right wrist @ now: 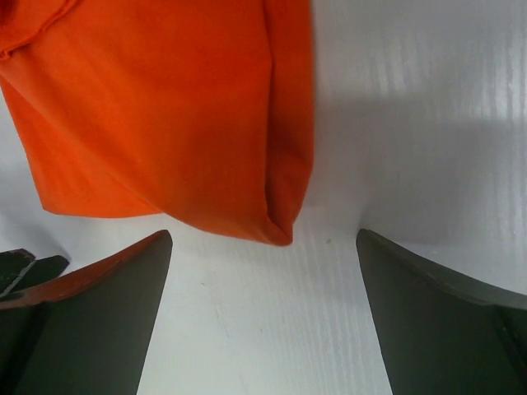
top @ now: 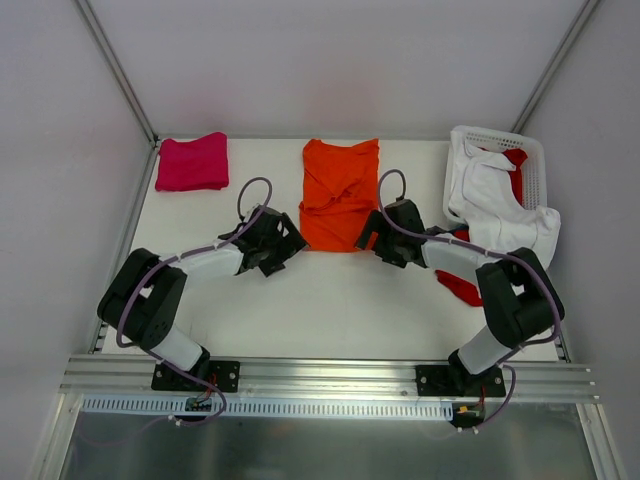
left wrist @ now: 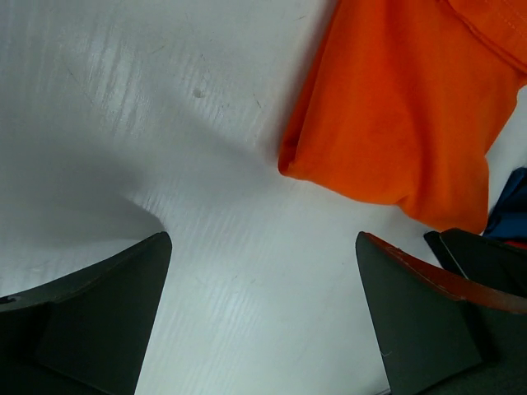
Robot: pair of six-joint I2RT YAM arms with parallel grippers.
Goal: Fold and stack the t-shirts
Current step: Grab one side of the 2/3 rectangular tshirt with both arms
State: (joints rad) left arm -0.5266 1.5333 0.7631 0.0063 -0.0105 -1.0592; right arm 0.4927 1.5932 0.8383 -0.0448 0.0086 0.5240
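I should grab the orange t-shirt (top: pixel 340 190) next with my right gripper by its near hem corner, to fold its near edge over the rest.
A bright orange t-shirt (top: pixel 340 190) lies partly folded and rumpled at the table's middle. My left gripper (top: pixel 291 243) stands open just left of its near left corner. In the left wrist view the open gripper (left wrist: pixel 263 247) has only bare table between its fingers, and the orange cloth (left wrist: pixel 403 115) lies ahead to the right. My right gripper (top: pixel 367 238) is open at the near right corner. In the right wrist view the open gripper (right wrist: pixel 263 247) sits just short of the orange hem (right wrist: pixel 165 115). A folded magenta-pink t-shirt (top: pixel 192 162) rests at the back left.
A white slotted basket (top: pixel 533 150) at the back right holds a white t-shirt (top: pixel 495 200) that spills over its rim, and a red one (top: pixel 515 165). More red cloth (top: pixel 462 288) lies on the table beneath the right arm. White walls close in the table.
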